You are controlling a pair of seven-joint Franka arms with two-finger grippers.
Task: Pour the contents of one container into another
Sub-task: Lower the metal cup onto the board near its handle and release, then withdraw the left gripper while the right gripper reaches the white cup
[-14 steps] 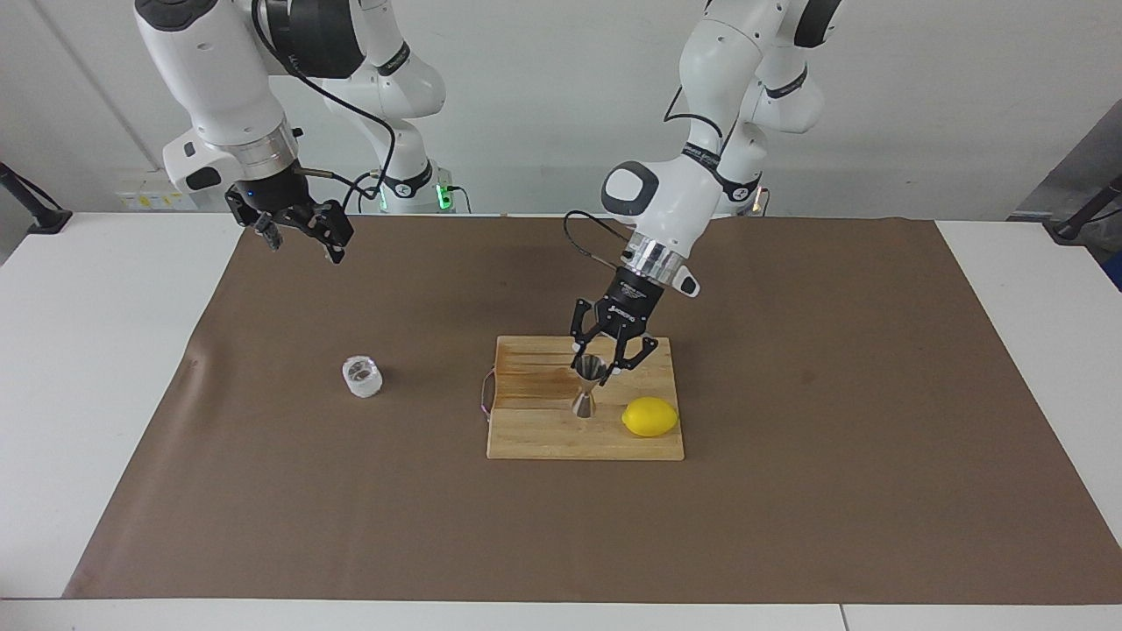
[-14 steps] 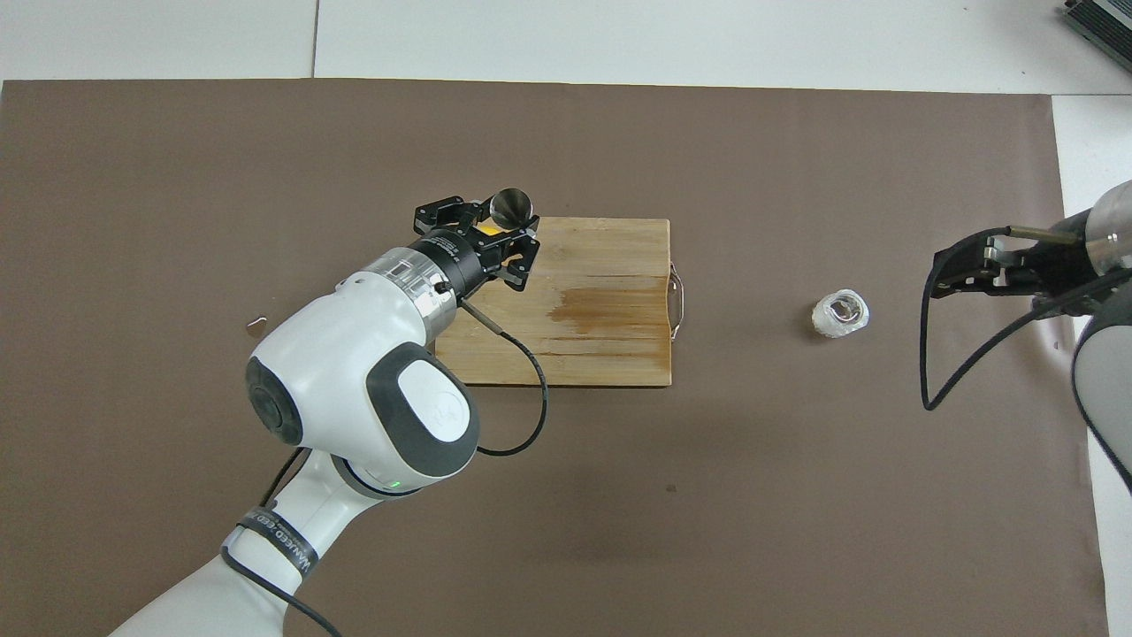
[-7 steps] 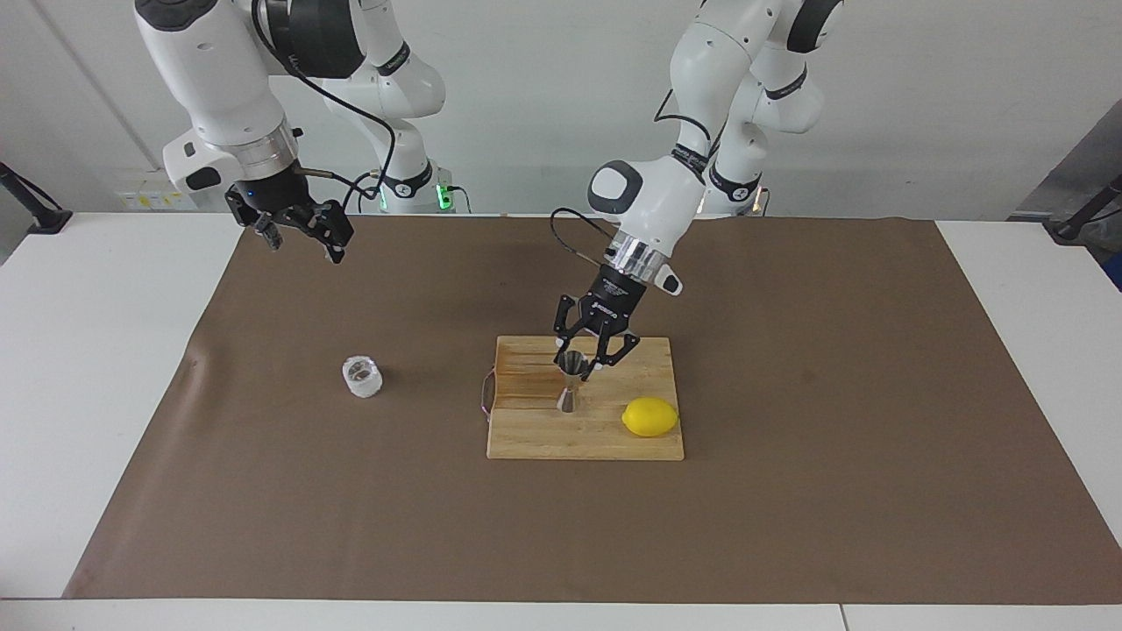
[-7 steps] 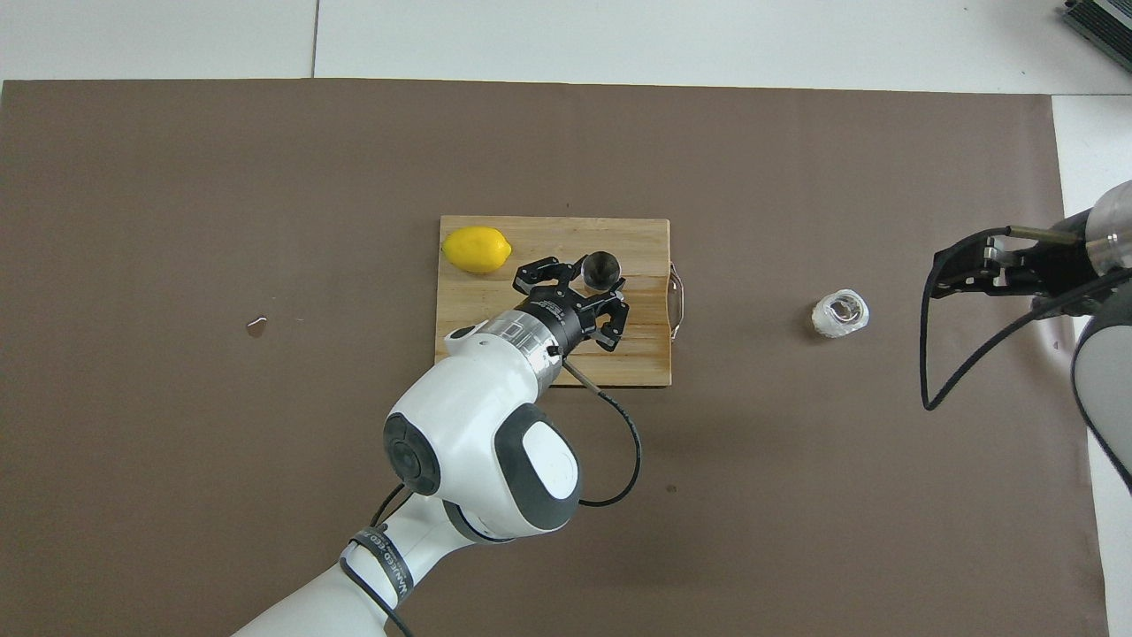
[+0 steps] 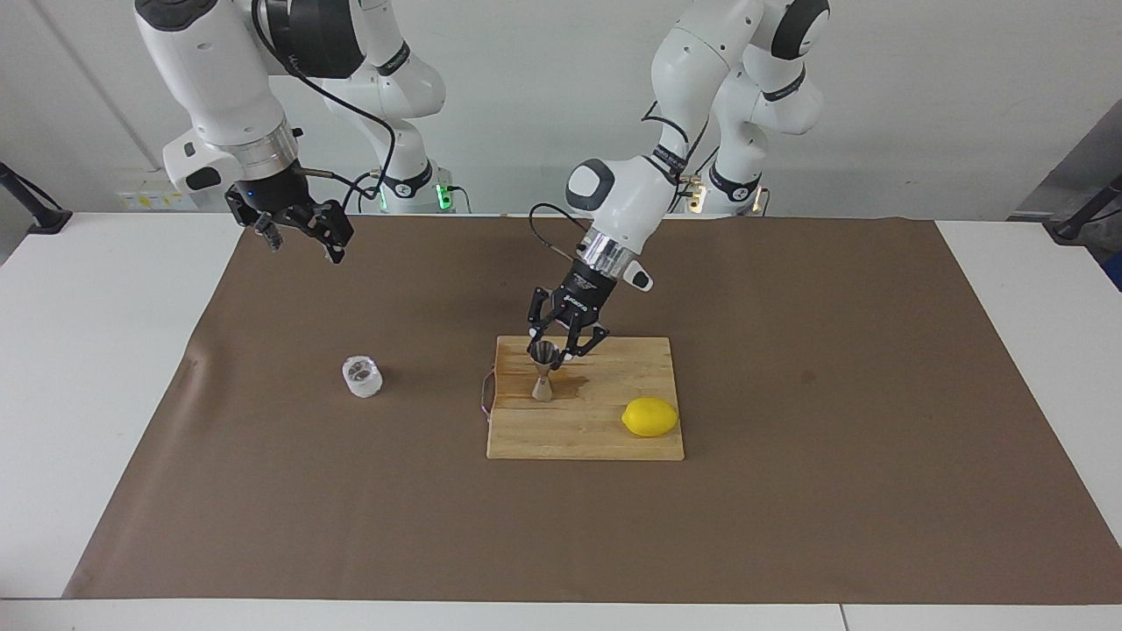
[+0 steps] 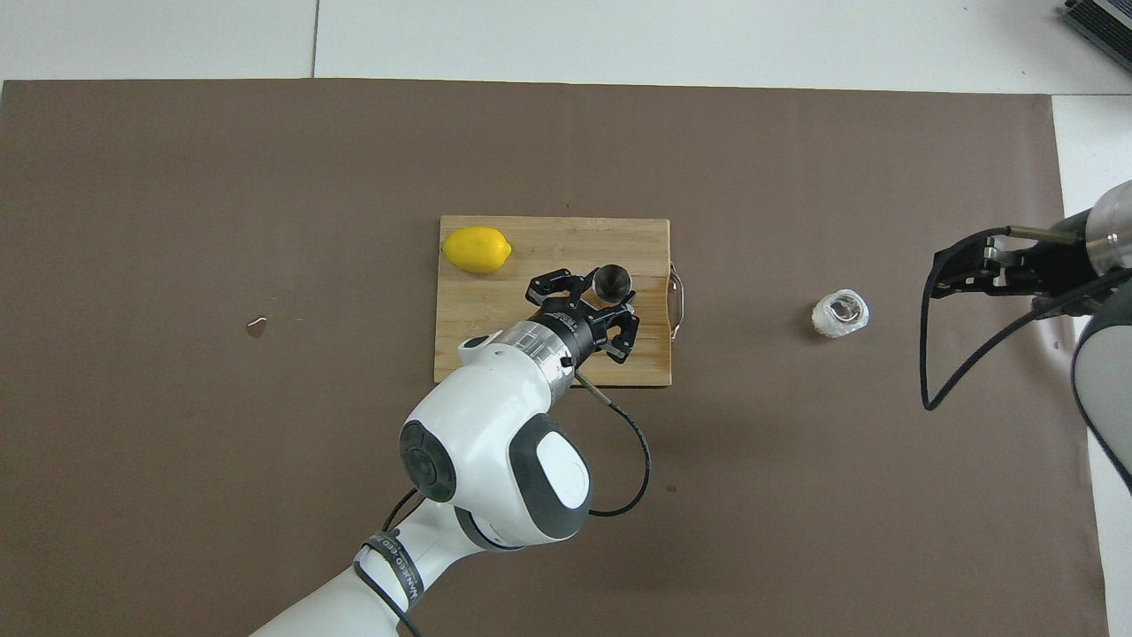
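Observation:
The steel jigger is upright on the cutting board and would stand, so it is now time for my left gripper to open.
The steel jigger stands upright at the cutting board's edge toward the right arm's end, its foot on or just above the wood. My left gripper is shut on its upper cone, reaching down at a slant. The clear cup sits on the brown mat, off the board toward the right arm's end. My right gripper waits open in the air over the mat, holding nothing.
A yellow lemon lies on the board's corner away from the robots, toward the left arm's end. A wire handle sticks out of the board's edge toward the cup. A small droplet marks the mat.
My left gripper has carried the jigger across the board from beside the lemon toward the right arm's end. The right arm and the cup have not moved.

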